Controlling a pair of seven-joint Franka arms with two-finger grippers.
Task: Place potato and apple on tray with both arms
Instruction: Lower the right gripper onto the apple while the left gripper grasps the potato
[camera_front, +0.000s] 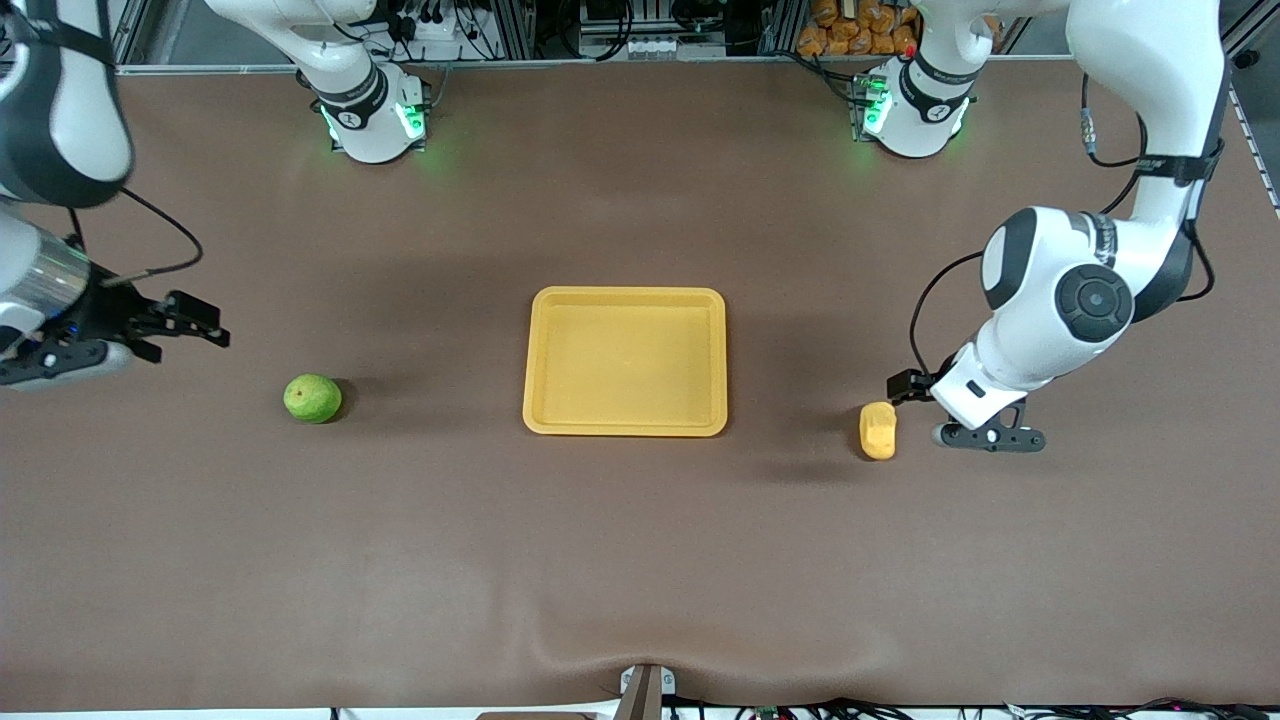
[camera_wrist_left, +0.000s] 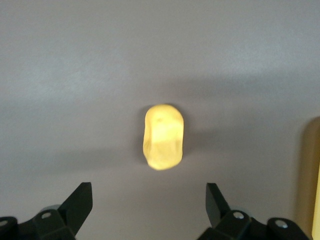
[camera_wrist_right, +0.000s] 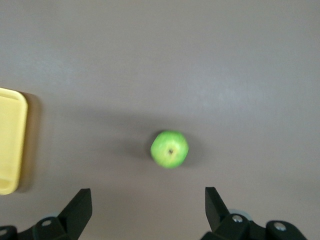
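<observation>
The potato (camera_front: 878, 430) needs to go on the yellow tray (camera_front: 625, 298), so my left gripper should grab it by its long sides next.
The yellow tray (camera_front: 625, 298) lies mid-table with nothing in it. The green apple (camera_front: 312, 398) rests on the table toward the right arm's end. The yellow-orange potato (camera_front: 878, 430) lies toward the left arm's end. My left gripper (camera_front: 985, 438) hovers beside the potato, open and empty; in the left wrist view the potato (camera_wrist_left: 163, 136) lies ahead of the open gripper (camera_wrist_left: 149, 205). My right gripper (camera_front: 70, 360) hangs near the table's end, apart from the apple, open and empty; in the right wrist view the apple (camera_wrist_right: 170, 148) lies ahead of the gripper (camera_wrist_right: 148, 207).
A brown mat (camera_front: 640, 560) covers the table. The tray's edge shows in the left wrist view (camera_wrist_left: 312, 175) and in the right wrist view (camera_wrist_right: 10, 140). Cables and equipment line the table edge by the arm bases.
</observation>
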